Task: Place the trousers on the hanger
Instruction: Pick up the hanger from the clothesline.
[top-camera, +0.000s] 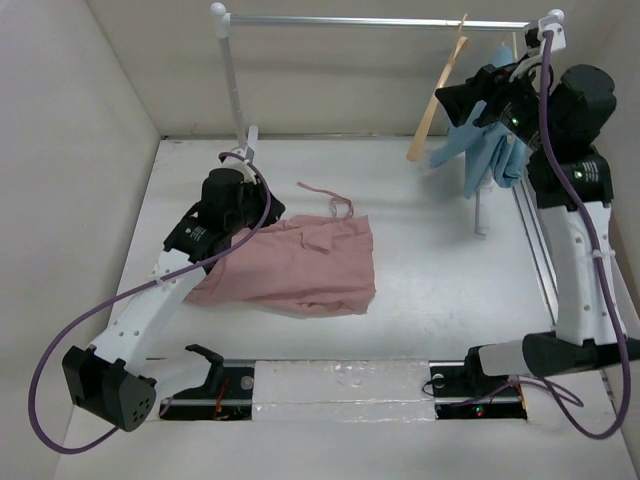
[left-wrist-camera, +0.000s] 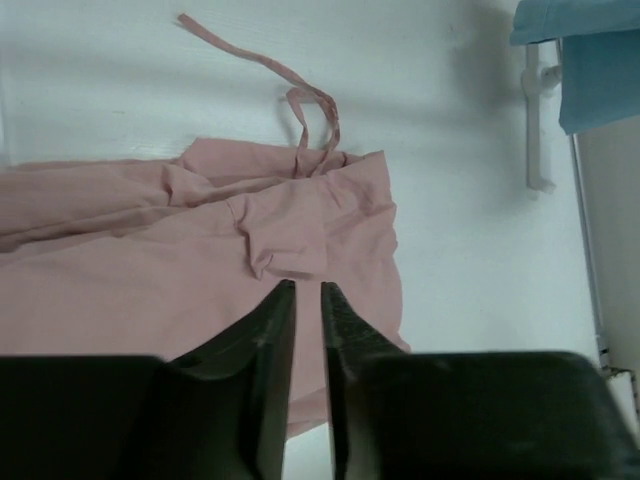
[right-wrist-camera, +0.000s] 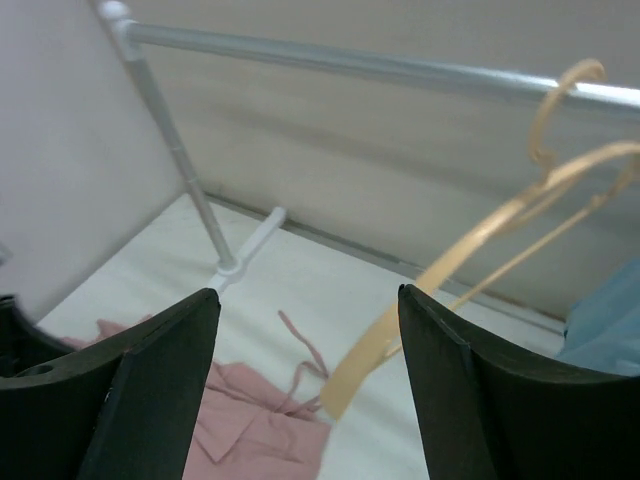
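I should next grip the wooden hanger by its broad shoulder (top-camera: 428, 122) (right-wrist-camera: 398, 315) with my right gripper. The hanger's hook and neck stay free that way, and I can hand it to my left gripper.
The dusty-pink trousers (top-camera: 300, 265) lie crumpled on the white table, drawstring (top-camera: 325, 195) trailing toward the back. My left gripper (top-camera: 258, 215) hovers over their left part. In the left wrist view its fingers (left-wrist-camera: 308, 290) stand a narrow slit apart with nothing between them, the trousers (left-wrist-camera: 200, 260) just beyond the tips. The pale wooden hanger (top-camera: 437, 105) hangs tilted from the rail at the back right. My right gripper (top-camera: 447, 97) is beside it, raised. In the right wrist view that gripper (right-wrist-camera: 310, 300) is wide open, and the hanger (right-wrist-camera: 480, 235) swings beyond the fingers, untouched.
A metal rail (top-camera: 380, 20) spans the back on white posts (top-camera: 235, 90). A light-blue garment (top-camera: 490, 150) hangs right of the hanger, behind my right wrist. White walls close in the left, back and right. A track (top-camera: 535, 240) runs along the table's right side.
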